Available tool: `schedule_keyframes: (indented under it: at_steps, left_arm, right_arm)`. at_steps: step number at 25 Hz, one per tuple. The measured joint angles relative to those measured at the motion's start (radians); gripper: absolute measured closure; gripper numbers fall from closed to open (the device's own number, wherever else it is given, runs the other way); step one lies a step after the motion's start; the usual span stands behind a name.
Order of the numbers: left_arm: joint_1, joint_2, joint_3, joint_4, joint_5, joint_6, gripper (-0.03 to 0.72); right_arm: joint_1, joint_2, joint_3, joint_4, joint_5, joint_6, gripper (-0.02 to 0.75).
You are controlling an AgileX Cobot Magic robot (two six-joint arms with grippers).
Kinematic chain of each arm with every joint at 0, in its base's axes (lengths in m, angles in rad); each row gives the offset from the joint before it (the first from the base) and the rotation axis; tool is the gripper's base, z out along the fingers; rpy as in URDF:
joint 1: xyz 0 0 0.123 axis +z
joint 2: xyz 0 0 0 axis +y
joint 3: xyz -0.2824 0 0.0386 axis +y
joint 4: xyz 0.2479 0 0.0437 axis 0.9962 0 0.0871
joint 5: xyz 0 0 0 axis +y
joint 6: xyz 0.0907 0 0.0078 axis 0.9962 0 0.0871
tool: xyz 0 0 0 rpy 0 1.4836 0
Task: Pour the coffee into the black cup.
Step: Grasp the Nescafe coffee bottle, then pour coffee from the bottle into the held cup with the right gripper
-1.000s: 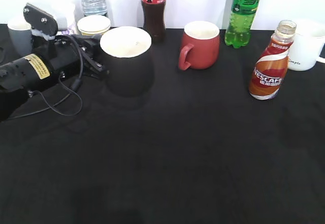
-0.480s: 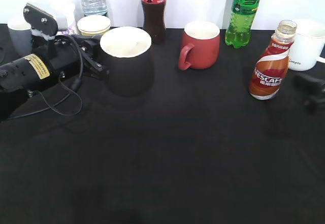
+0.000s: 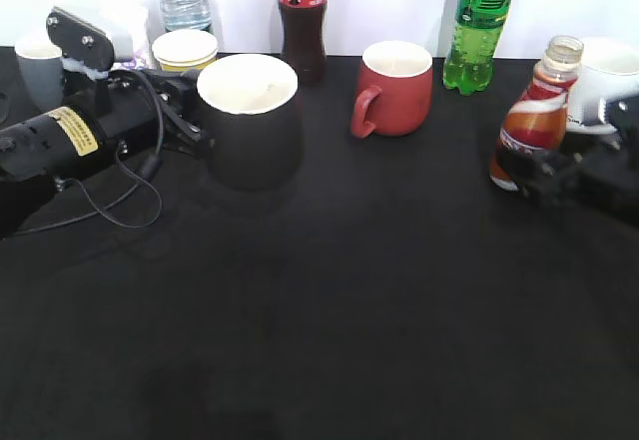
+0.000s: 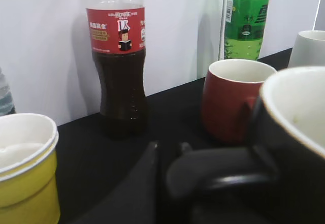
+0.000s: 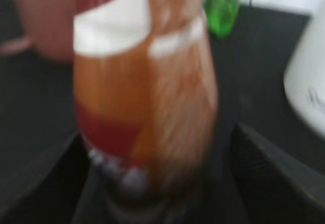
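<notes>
The coffee bottle should be grabbed next by its labeled lower body (image 3: 524, 141) with my right gripper. The bottle's opening then stays free to pour into the black cup (image 3: 250, 131).
The black cup (image 3: 250, 131) with a cream interior is held up above the left of the black table. My left gripper (image 3: 195, 126) is shut on its handle. In the left wrist view the cup (image 4: 299, 132) fills the right side and the gripper (image 4: 167, 150) sits at the handle. The coffee (image 3: 534, 111), a small bottle with an orange-red and white label, stands at the right. My right gripper (image 3: 529, 176) is open around its lower part, one finger on each side. The right wrist view shows the bottle (image 5: 147, 92) blurred and close between the fingers (image 5: 157, 188).
A red mug (image 3: 394, 86), a dark cola bottle (image 3: 302, 21) and a green bottle (image 3: 479, 21) stand along the back. A white mug (image 3: 604, 101) is behind the coffee. A grey mug (image 3: 40, 71), stacked paper cups (image 3: 185, 49) and a water bottle (image 3: 185, 1) are at the back left.
My right gripper has come in from the right edge and now brackets the coffee bottle. The left gripper and black cup have not moved.
</notes>
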Motion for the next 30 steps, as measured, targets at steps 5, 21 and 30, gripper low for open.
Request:
schedule_keyframes:
  at_steps: [5,21,30]
  left_arm:
    - [0.000,0.000,0.000,0.000,0.004,0.000,0.631]
    - [-0.042,0.000,-0.001,0.122,-0.008,-0.040,0.631]
    - [-0.393,0.002,-0.217,0.136,0.209,-0.118,0.631]
  right_arm:
    - [0.000,0.116,-0.115,-0.059,-0.072,0.000,0.096]
    - [0.000,0.006,-0.121,-0.235,-0.138,0.026,0.206]
    - [0.000,-0.462,-0.121,-0.491,0.013,0.027,0.206]
